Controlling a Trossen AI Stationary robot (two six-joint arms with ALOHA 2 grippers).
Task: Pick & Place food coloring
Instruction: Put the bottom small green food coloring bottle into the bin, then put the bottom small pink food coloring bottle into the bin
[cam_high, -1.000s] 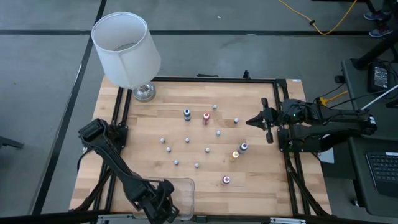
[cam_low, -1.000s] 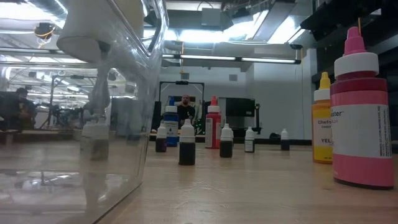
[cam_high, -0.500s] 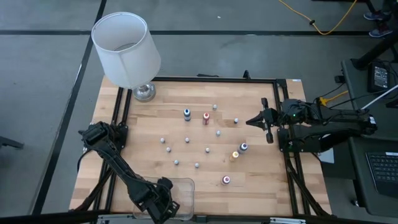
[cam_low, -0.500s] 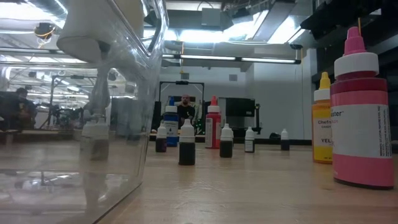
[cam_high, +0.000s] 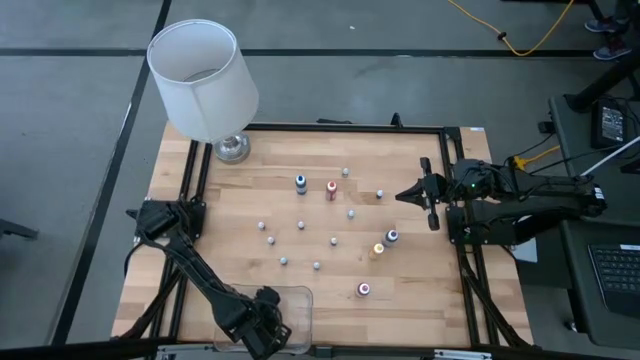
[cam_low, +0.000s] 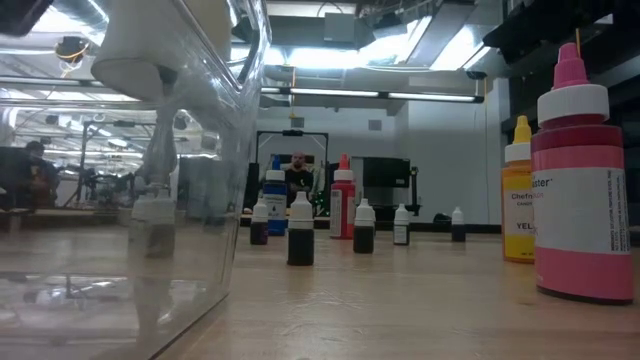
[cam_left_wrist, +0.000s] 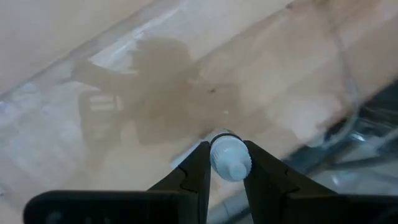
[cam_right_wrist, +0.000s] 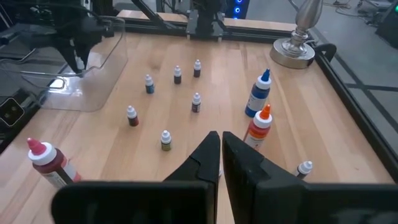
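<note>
My left gripper holds the tiny food coloring bottle low over the container's bottom and should let go, because the bottle would rest inside.
My left gripper (cam_high: 262, 328) hangs over the clear plastic container (cam_high: 285, 310) at the table's near edge, shut on a tiny food coloring bottle (cam_left_wrist: 230, 163) with a pale top. The gripper hides the bottle's body colour. Several more tiny bottles (cam_high: 301, 225) stand on their bases across the middle of the wooden table. Among them stand larger ones: blue (cam_high: 300, 183), red (cam_high: 331, 189), yellow (cam_high: 378, 249) and pink (cam_high: 363, 289). My right gripper (cam_right_wrist: 219, 146) waits shut above the table's right side, holding nothing. My left gripper pinches the tiny bottle between its two fingers, one on each side of the bottle's upper part (cam_left_wrist: 216, 157), just below the pale cap. The fingers (cam_left_wrist: 196, 174) come steeply from above. The bottle points cap-up toward the wrist, over the container's clear floor.
A white-shaded lamp (cam_high: 205, 80) stands at the far left corner. Black frame rails (cam_high: 190, 180) run along the table's sides. The low view looks through the container's clear wall (cam_low: 200, 200), with the pink bottle (cam_low: 583, 180) close on its right. A person (cam_low: 298, 172) shows far off in the room.
My left gripper has come down toward the clear container with the tiny bottle still pinched. The arm's upper links have shifted slightly with it. My right arm has kept still.
</note>
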